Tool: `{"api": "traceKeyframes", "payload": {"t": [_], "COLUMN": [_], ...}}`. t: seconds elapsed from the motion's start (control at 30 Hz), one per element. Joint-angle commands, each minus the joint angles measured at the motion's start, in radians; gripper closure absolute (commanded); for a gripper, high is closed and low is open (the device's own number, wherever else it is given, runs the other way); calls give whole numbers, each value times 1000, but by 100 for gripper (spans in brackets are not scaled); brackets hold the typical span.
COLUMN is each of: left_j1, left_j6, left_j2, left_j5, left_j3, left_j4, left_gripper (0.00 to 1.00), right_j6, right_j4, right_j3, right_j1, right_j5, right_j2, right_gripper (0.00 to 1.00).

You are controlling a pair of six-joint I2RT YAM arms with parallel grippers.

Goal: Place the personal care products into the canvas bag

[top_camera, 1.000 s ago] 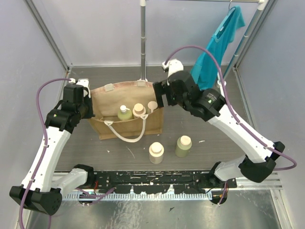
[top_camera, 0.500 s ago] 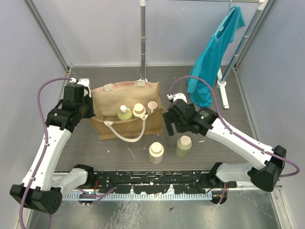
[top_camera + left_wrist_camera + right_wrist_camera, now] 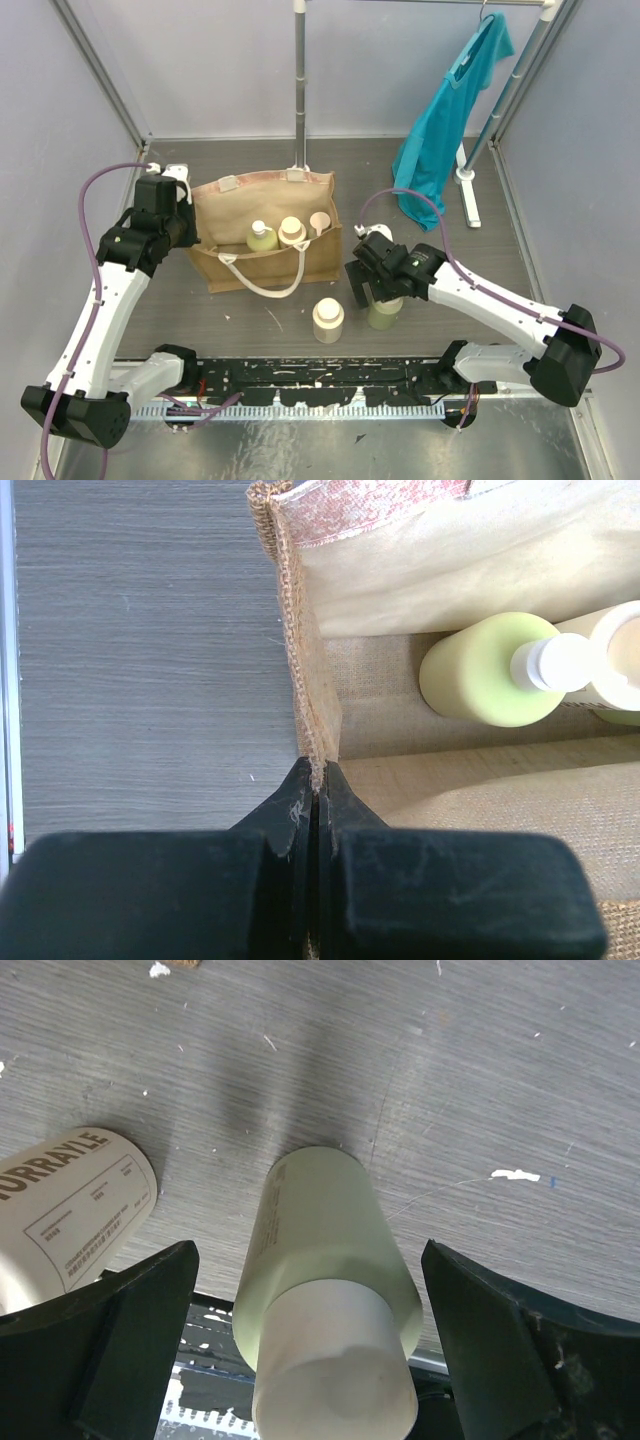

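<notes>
I should next pick up the pale green bottle with my right gripper by the sides of its body, so its base stays free to settle inside the bag.
The tan canvas bag stands open left of centre, but right of centre in the left wrist view. Inside it stand a pale green pump bottle, a cream bottle and a third cream cap. My left gripper is shut on the bag's left rim. A pale green bottle stands on the table, between the fingers of my open right gripper, which touch nothing. A cream bottle stands left of it.
A teal shirt hangs from a rack at the back right. A metal pole stands behind the bag. Grey walls close both sides. The arm bases and a black rail run along the near edge.
My right gripper has moved from the bag's right end forward and down, and now straddles the pale green bottle on the table. The left arm and the bag have not moved.
</notes>
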Motion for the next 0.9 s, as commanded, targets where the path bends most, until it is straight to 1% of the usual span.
{"api": "traceKeyframes", "payload": {"t": [0.0, 0.2, 0.27, 0.33, 0.4, 0.5, 0.6, 0.77, 0.87], "left_j1": [2, 2, 2, 2, 3, 2, 3, 2, 3], "left_j6": [8, 6, 4, 4, 4, 5, 5, 3, 3], "left_j2": [-4, -4, -6, -7, -8, -10, -14, -14, -15], "left_j5": [11, 11, 10, 11, 8, 5, 3, 4, 6], "left_j3": [36, 37, 36, 32, 31, 29, 25, 21, 17], "left_j4": [15, 14, 14, 12, 12, 11, 10, 15, 17], "left_gripper": [95, 95, 95, 94, 95, 94, 95, 94, 95], "right_j6": [37, 51, 51, 47, 40, 31, 26, 20, 16], "right_j4": [48, 49, 48, 49, 57, 59, 49, 27, 7], "right_j3": [-37, -72, -76, -72, -72, -73, -74, -65, -36], "right_j1": [-4, -4, -4, -4, -4, -4, -5, -4, -4], "right_j5": [-31, -31, -66, -61, -59, -66, -78, -81, -62], "right_j2": [-43, -44, -34, -23, -13, 4, 20, 33, 38], "right_gripper": [0, 0, 0, 0, 3, 12, 27, 65, 81]}}
